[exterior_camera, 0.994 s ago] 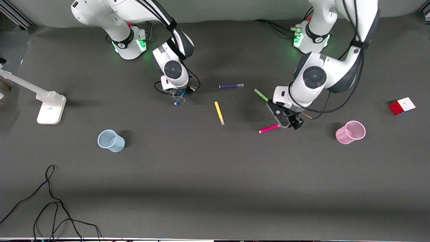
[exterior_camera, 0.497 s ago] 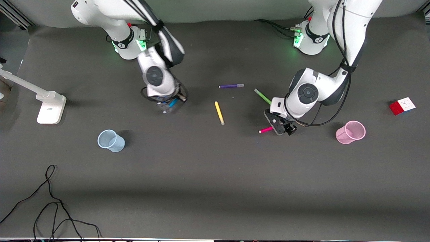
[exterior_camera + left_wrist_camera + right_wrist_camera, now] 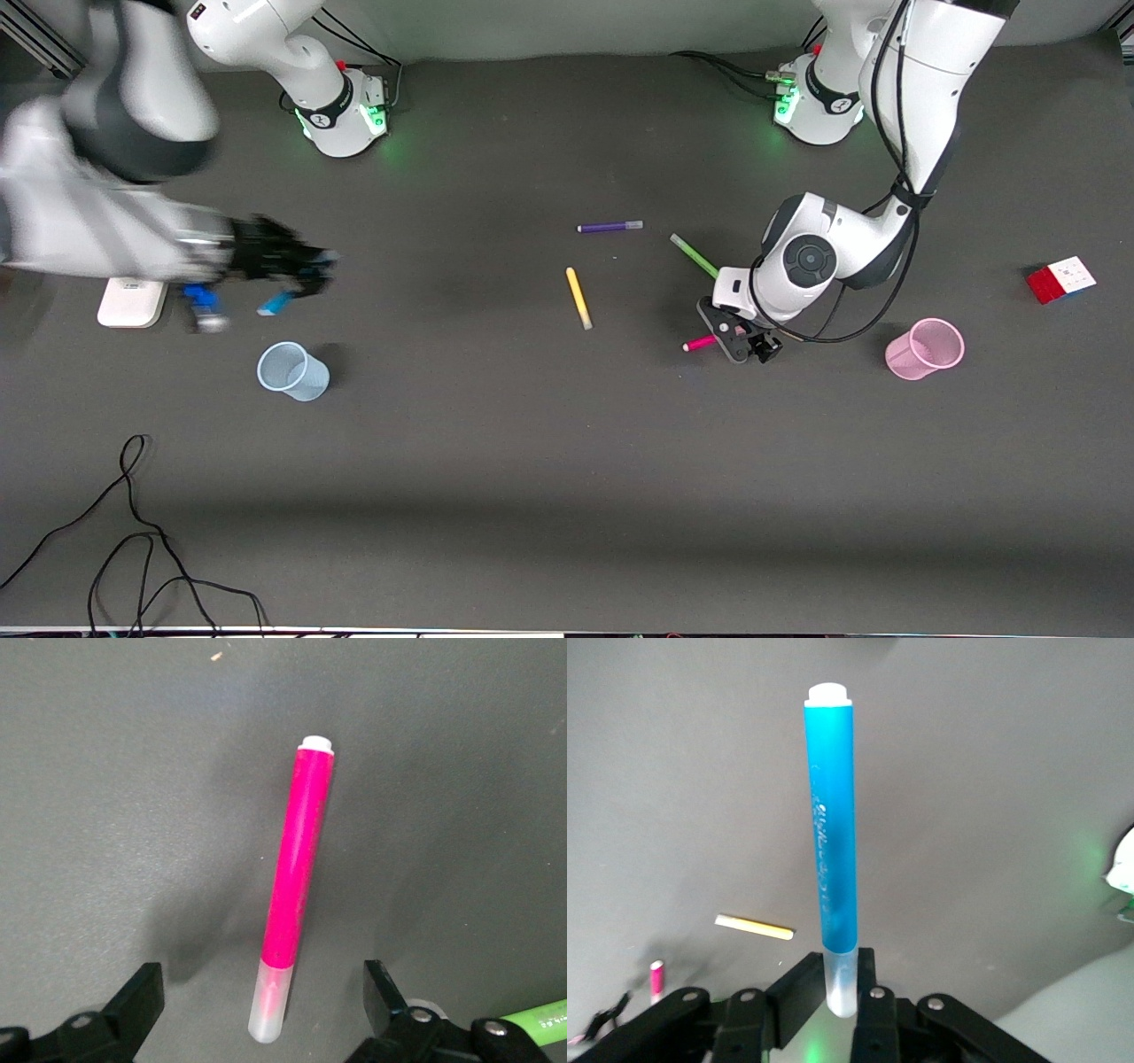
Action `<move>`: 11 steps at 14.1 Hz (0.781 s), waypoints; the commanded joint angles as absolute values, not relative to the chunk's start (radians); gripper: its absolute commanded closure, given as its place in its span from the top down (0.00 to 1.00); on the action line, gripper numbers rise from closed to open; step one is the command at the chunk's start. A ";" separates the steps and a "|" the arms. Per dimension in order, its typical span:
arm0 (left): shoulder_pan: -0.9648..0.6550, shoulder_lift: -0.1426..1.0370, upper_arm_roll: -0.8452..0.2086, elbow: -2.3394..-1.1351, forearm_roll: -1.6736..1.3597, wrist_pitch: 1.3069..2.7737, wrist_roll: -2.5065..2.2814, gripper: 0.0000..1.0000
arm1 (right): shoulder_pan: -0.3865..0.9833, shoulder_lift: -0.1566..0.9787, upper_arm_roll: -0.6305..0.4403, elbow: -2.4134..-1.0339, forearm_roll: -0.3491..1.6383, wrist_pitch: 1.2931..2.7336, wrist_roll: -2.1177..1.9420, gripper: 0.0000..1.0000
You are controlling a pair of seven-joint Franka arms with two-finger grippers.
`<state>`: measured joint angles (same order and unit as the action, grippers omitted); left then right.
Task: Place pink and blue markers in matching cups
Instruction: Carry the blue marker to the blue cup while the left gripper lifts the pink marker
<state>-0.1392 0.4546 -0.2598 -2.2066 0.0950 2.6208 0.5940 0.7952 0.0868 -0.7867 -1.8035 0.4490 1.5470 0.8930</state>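
Observation:
My left gripper should close on the cap now, because its fingers are low at the table beside the pink marker's cap (image 3: 271, 998).
The blue marker (image 3: 833, 833) is held by its pale cap in my right gripper (image 3: 842, 992), which is shut on it. In the front view that gripper (image 3: 297, 270) is blurred and in the air, with the blue marker (image 3: 275, 306) over the table close to the light blue cup (image 3: 292, 370). The pink marker (image 3: 704, 342) lies flat on the table. My left gripper (image 3: 746, 344) is open and low, its fingers either side of the pink marker's (image 3: 297, 877) cap end without touching it. The pink cup (image 3: 924, 348) stands toward the left arm's end.
A green marker (image 3: 694, 255), a yellow marker (image 3: 578, 298) and a purple marker (image 3: 609, 227) lie mid-table. A colour cube (image 3: 1060, 279) sits beside the pink cup, farther from the camera. A white stand (image 3: 133, 301) is beside the right gripper. A black cable (image 3: 133, 532) lies near the front edge.
My right arm has swung the blue marker from mid-table toward its own end, close to the light blue cup. My left gripper has dropped lower around the pink marker's cap end.

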 commanded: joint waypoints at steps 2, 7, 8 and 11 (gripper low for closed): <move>-0.152 0.471 -0.253 -2.192 0.109 2.626 0.588 0.94 | 0.779 0.147 -0.974 -1.772 0.570 1.473 0.695 0.00; -0.150 0.469 -0.253 -2.191 0.109 2.617 0.540 0.56 | 0.574 0.346 -0.973 -1.746 0.784 1.315 0.358 0.00; -0.149 0.469 -0.253 -2.186 0.109 2.611 0.532 0.49 | 0.560 0.391 -0.971 -1.729 0.796 1.301 0.329 0.00; -0.143 0.466 -0.255 -2.184 0.109 2.605 0.502 0.18 | 0.552 0.517 -0.960 -1.698 0.868 1.270 0.183 0.00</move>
<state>-0.1381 0.4631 -0.2551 -2.1877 0.0953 2.6203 0.5447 0.5588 0.4026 -0.9613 -1.7754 0.8241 1.3266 0.2883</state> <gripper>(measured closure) 0.683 0.789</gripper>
